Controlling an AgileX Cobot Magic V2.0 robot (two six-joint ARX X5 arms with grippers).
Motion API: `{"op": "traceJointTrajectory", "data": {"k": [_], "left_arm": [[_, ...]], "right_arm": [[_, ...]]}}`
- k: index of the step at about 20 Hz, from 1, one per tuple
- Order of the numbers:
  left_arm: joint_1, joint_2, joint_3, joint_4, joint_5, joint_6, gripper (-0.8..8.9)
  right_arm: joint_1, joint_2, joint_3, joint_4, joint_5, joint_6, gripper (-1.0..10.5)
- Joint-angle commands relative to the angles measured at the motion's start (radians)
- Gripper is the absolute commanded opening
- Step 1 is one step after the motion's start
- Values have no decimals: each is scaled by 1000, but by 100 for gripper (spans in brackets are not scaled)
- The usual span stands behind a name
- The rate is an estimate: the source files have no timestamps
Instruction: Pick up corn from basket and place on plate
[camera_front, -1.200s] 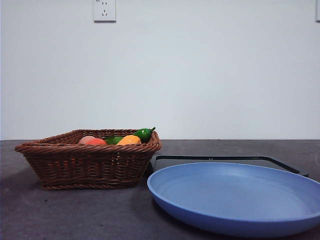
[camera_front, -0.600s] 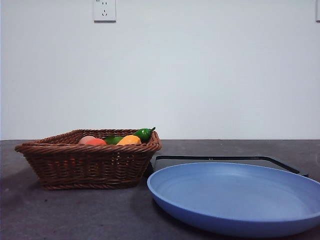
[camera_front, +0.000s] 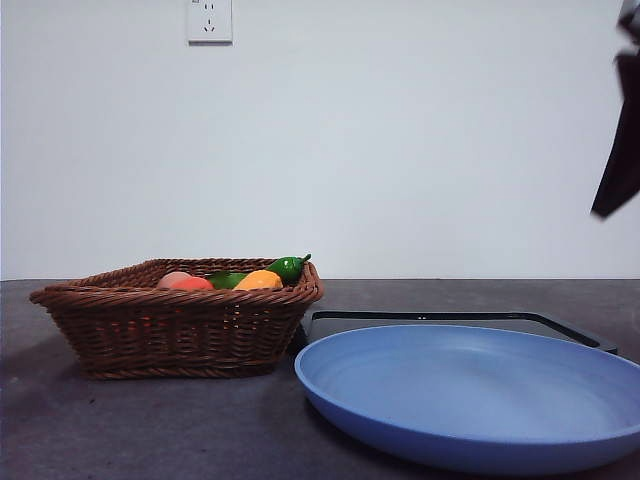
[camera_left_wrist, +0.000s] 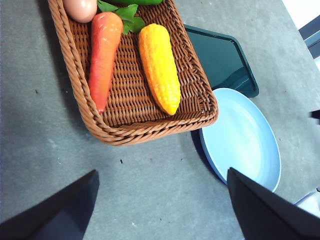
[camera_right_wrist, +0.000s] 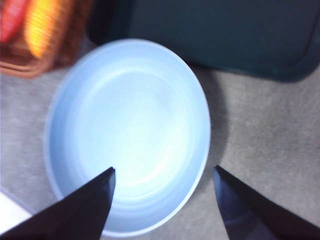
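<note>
My right gripper should take hold of the plate by its rim (camera_front: 622, 387) next, to keep it ready for the corn from the basket (camera_front: 258, 281).
The corn (camera_left_wrist: 160, 67) lies in the brown wicker basket (camera_left_wrist: 150, 131) beside an orange carrot (camera_left_wrist: 102, 55). In the front view only its orange-yellow end (camera_front: 259, 281) shows above the basket rim (camera_front: 170, 325). The light-blue plate (camera_front: 470, 400) sits to the right of the basket and holds nothing. My left gripper (camera_left_wrist: 160, 200) hangs high above the table in front of the basket, open. My right gripper (camera_right_wrist: 162, 200) is open high above the plate (camera_right_wrist: 130, 135), in a blurred picture. A dark arm tip (camera_front: 618, 150) shows at the front view's upper right edge.
A flat black tray (camera_front: 440, 318) lies behind the plate. The basket also holds a green pepper (camera_front: 287, 266) and a pinkish-orange fruit (camera_front: 185, 283). A white wall with a socket stands behind the table.
A dark arm tip has come into the front view at the upper right edge. The basket, its contents and the plate have not moved.
</note>
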Motion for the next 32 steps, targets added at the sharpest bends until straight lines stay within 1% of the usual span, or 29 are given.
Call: {"op": "traceJointTrajectory", "data": {"k": [1, 4, 6, 12, 14, 16, 17, 18, 20, 23, 25, 27, 32], "left_arm": [[0, 5, 18, 9, 8, 13, 417], [0, 5, 18, 9, 8, 13, 417], [0, 5, 18, 9, 8, 13, 417], [0, 5, 18, 20, 8, 13, 417], [0, 5, 18, 24, 8, 13, 417], [0, 5, 18, 26, 8, 13, 417], [0, 5, 18, 27, 8, 13, 417], [0, 5, 18, 28, 8, 13, 417], [0, 5, 18, 33, 8, 13, 417], [-20, 10, 21, 65, 8, 1, 417], [-48, 34, 40, 88, 6, -12, 417], [-84, 87, 79, 111, 4, -13, 417], [-208, 302, 204, 184, -85, -13, 416]], "right_arm": [[5, 98, 18, 39, 2, -5, 309], [5, 221, 18, 83, 2, -9, 306], [5, 284, 18, 105, 2, -12, 283], [23, 401, 18, 150, 1, -16, 213], [39, 422, 18, 159, 2, -16, 167], [55, 436, 18, 167, 3, -16, 73], [58, 441, 18, 167, 17, -16, 17], [58, 445, 18, 167, 39, -16, 2], [58, 446, 18, 164, 79, -15, 2], [47, 424, 24, 145, 77, -15, 2], [37, 377, 38, 119, 77, -15, 2], [32, 312, 61, 78, 78, -15, 2], [2, 135, 134, -44, 82, -19, 2]]}}
